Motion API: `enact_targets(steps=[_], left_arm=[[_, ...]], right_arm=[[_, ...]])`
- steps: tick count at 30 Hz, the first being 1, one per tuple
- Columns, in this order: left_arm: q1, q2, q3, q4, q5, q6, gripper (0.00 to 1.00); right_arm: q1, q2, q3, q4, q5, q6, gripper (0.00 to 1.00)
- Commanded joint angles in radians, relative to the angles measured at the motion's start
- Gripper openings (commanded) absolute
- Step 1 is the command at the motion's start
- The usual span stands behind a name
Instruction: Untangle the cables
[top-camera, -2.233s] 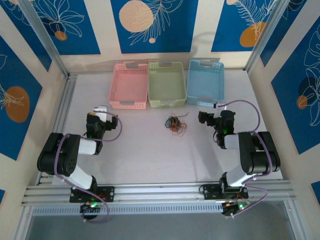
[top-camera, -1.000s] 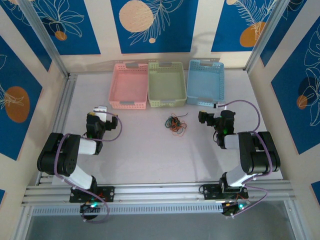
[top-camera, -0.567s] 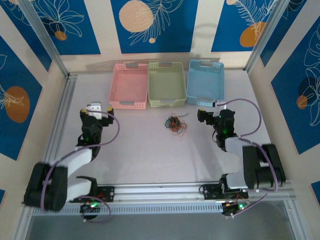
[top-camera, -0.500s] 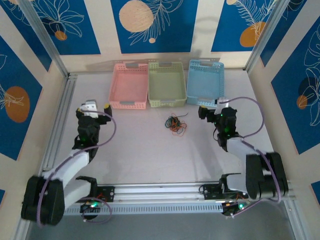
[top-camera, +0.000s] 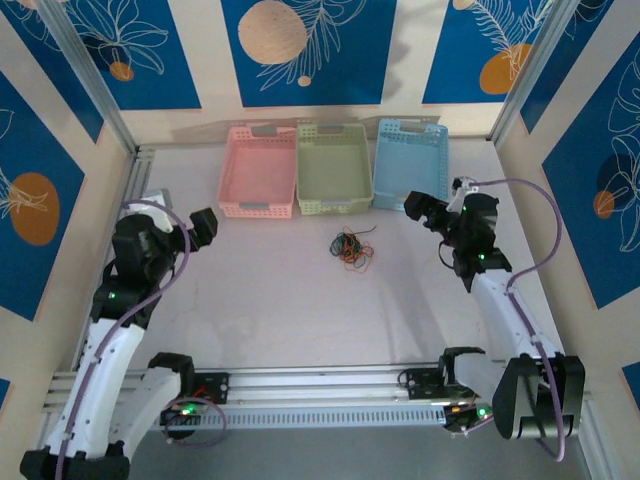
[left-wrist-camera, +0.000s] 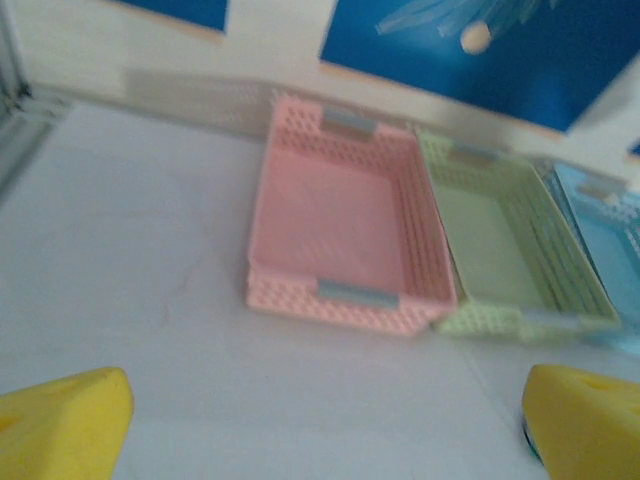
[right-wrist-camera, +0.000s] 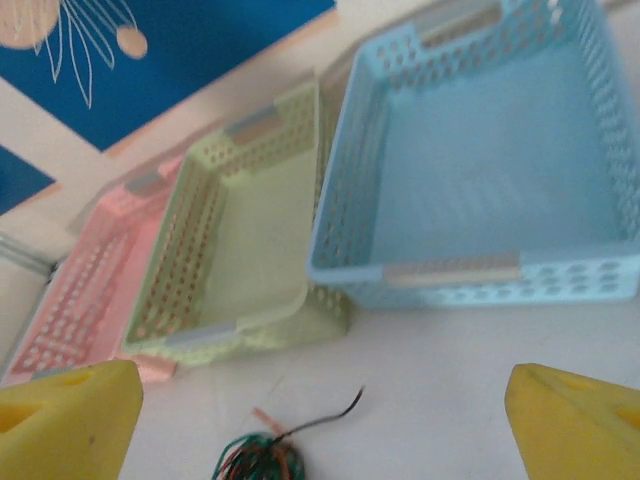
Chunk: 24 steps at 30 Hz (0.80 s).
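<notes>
The tangle has an orange and black side, with green wire opposite. My right gripper should grab the orange and black side next, so the green wire stays free for my left gripper to untangle.
The cables (top-camera: 350, 248) lie in one small tangle of black, red, orange and green wire on the white table, just in front of the green basket. In the right wrist view the cables (right-wrist-camera: 262, 458) sit at the bottom edge, with one black end curling up to the right. My right gripper (top-camera: 418, 207) hovers open to the right of the tangle, its yellow fingertips (right-wrist-camera: 65, 415) wide apart with nothing between them. My left gripper (top-camera: 204, 224) is open far to the left, near the pink basket. Its yellow fingertips (left-wrist-camera: 60, 425) also stand wide apart over bare table.
Three baskets stand in a row at the back: pink (top-camera: 258, 208), green (top-camera: 335, 208) and blue (top-camera: 410, 125), all without contents. They also appear as the pink basket (left-wrist-camera: 330, 295), green basket (right-wrist-camera: 240, 330) and blue basket (right-wrist-camera: 455, 272). Metal rails run along the left and near edges.
Both arms have unfolded and lifted. The left gripper went left and now points right; the right gripper moved up toward the blue basket. The tangle has not moved.
</notes>
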Motion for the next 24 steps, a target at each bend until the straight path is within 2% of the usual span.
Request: enact_targets(steps=[1,5,8,10,17,22,24], left_arm=[[0.009,-0.019,0.043,-0.276,0.155,0.055,1.0],[0.008,-0.048,0.017,-0.347,0.155,0.107,1.0],[0.009,-0.075,-0.026,-0.338,0.132,0.103,1.0],[0.008,-0.074,-0.023,-0.329,0.15,0.112,1.0],[0.007,-0.074,-0.042,-0.315,0.161,0.11,0.98],[0.008,-0.075,-0.047,-0.31,0.163,0.11,0.98],[0.007,-0.074,-0.047,-0.309,0.164,0.111,0.98]], right_arm=[[0.034,0.069,0.106,-0.267,-0.097,0.012,0.89],[0.178,0.204,0.196,-0.393,-0.104,-0.039,0.83],[0.318,0.337,0.281,-0.47,-0.008,-0.08,0.78],[0.37,0.426,0.339,-0.517,0.052,-0.068,0.74],[0.455,0.671,0.524,-0.626,0.16,-0.086,0.64],[0.464,0.736,0.577,-0.634,0.195,-0.093,0.59],[0.468,0.765,0.604,-0.656,0.206,-0.099,0.53]])
